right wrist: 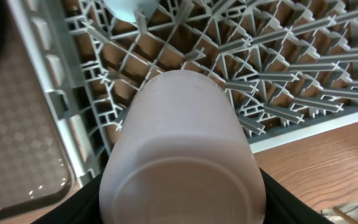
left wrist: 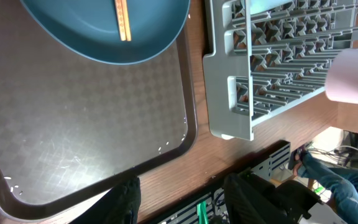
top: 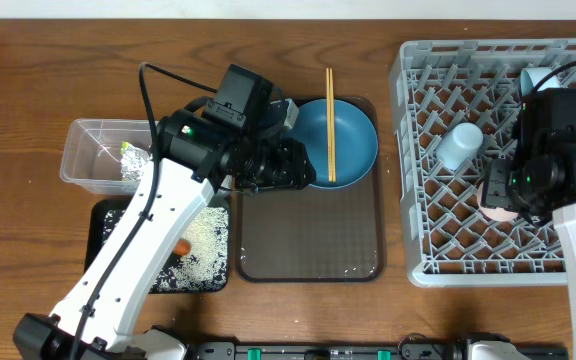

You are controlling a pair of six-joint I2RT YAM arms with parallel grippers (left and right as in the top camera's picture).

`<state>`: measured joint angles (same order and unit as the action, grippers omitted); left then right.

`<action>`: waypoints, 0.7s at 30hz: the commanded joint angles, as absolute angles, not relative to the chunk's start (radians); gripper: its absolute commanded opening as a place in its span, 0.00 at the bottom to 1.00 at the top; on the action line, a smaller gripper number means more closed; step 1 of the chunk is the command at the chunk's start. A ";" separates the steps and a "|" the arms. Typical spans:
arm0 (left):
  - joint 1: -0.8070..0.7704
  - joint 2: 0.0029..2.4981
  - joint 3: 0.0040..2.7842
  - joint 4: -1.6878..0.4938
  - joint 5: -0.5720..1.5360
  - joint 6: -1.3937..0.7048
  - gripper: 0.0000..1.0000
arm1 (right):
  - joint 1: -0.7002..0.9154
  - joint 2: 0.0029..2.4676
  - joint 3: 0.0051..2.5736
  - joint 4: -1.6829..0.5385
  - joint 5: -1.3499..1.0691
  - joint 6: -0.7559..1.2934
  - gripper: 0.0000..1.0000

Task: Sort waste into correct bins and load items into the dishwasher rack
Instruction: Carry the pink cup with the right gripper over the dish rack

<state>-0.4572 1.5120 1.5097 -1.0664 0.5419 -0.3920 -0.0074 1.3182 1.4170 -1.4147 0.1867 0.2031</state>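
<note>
The pale pink cup's rim [right wrist: 185, 75] hangs above the rack's wires, so it is too early to release. My right gripper lowers the pale pink cup next and only then releases it.
The round blue plate [top: 353, 140] [left wrist: 79, 31] lies at the back of the brown tray with wooden chopsticks [top: 331, 125] [left wrist: 123, 18] across it. My left gripper [top: 303, 165] [left wrist: 185, 202] hovers open and empty at the plate's left edge. Over the front part of the grey dishwasher rack [top: 418, 230] [right wrist: 278, 74], my right gripper [top: 513, 195] [right wrist: 179, 208] is shut on the pale pink cup [top: 495, 195] [right wrist: 179, 149], bottom toward the camera. A light blue cup [top: 460, 146] [right wrist: 126, 9] stands upside down in the rack.
The brown tray [top: 308, 240] [left wrist: 73, 124] sits between the bins and the rack. The clear tub [top: 93, 150] at the left holds a foil wrapper [top: 133, 160]. In front of it the black tray [top: 208, 278] holds white rice bits and an orange carrot piece [top: 182, 246].
</note>
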 commanded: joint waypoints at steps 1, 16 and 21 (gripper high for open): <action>-0.455 1.507 1.515 -1.069 0.525 -0.385 0.46 | -0.023 1.323 1.372 -1.390 0.198 0.224 0.25; -0.455 1.507 1.515 -1.070 0.525 -0.385 0.46 | -0.031 1.323 1.140 -1.188 0.145 0.253 0.29; -0.455 1.507 1.515 -1.070 0.525 -0.385 0.46 | -0.033 1.323 1.131 -1.174 0.146 0.255 0.30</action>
<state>-0.4572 1.5120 1.5097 -1.0668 0.5419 -0.3920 -0.0280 1.3205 1.1332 -1.1812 0.1463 0.2314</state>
